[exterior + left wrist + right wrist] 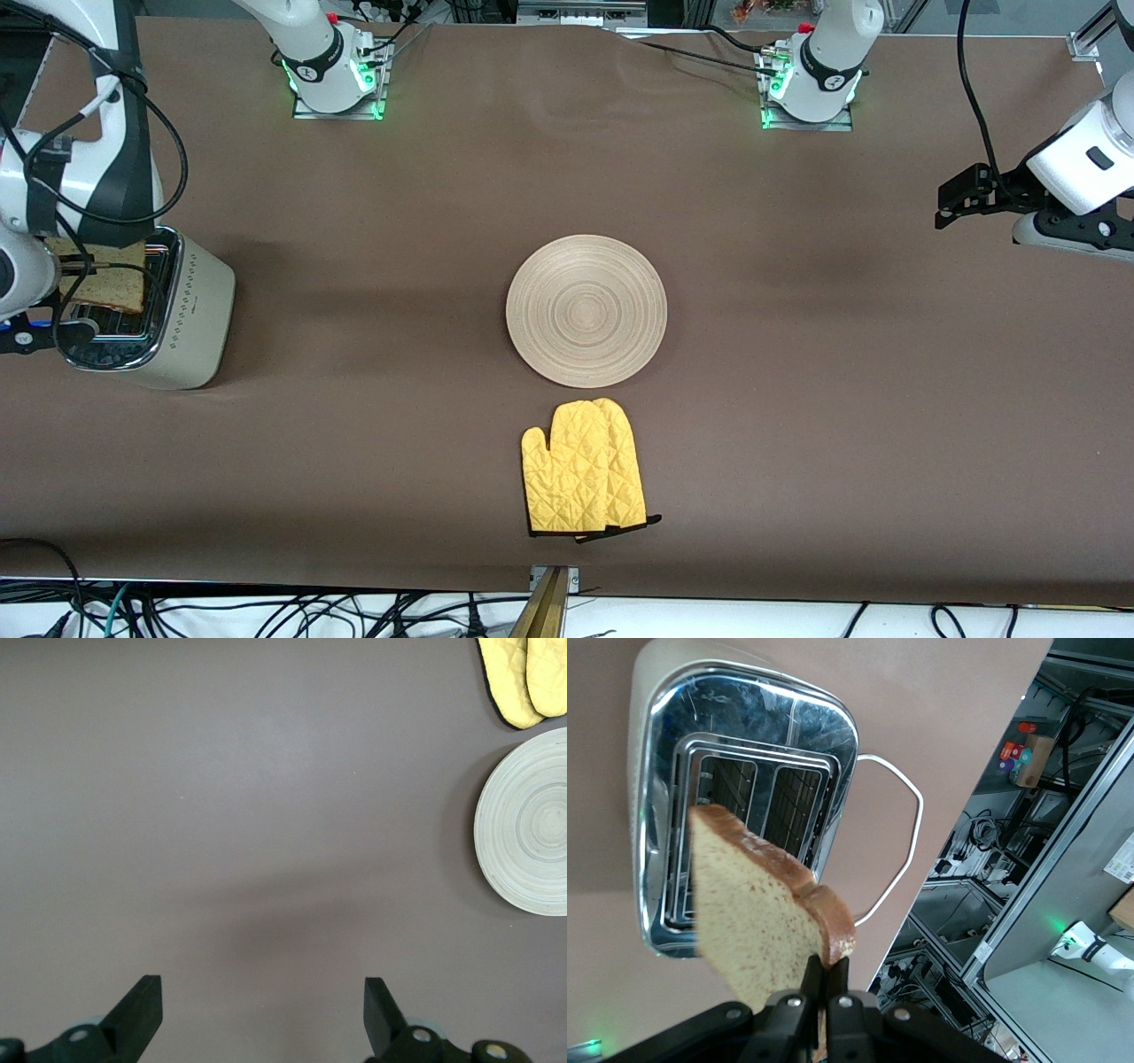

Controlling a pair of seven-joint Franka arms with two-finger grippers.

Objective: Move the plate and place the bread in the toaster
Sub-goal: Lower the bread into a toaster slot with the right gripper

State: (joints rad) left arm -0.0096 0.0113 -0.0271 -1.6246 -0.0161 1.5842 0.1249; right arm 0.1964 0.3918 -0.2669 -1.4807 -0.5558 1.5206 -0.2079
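The bread's broad side (115, 282) slants across the toaster slot (119, 322). My right gripper needs to lower the bread's lower edge into the toaster slot before it opens.
The light wooden plate (586, 310) lies flat in the middle of the table and also shows in the left wrist view (527, 824). The cream toaster (182, 310) stands at the right arm's end of the table. My right gripper (828, 967) is shut on the crust edge of the bread (757, 912) and holds the slice upright just above the toaster's chrome top (824, 726), over its slots. The bread also shows in the front view (111, 279). My left gripper (952, 206) is open and empty, waiting above bare table at the left arm's end (261, 1001).
Two yellow oven mitts lie, overlapping, nearer to the front camera than the plate, close to it, and show in the left wrist view (523, 678). The toaster's white cord (908, 815) loops on the table beside it. Brown cloth covers the table.
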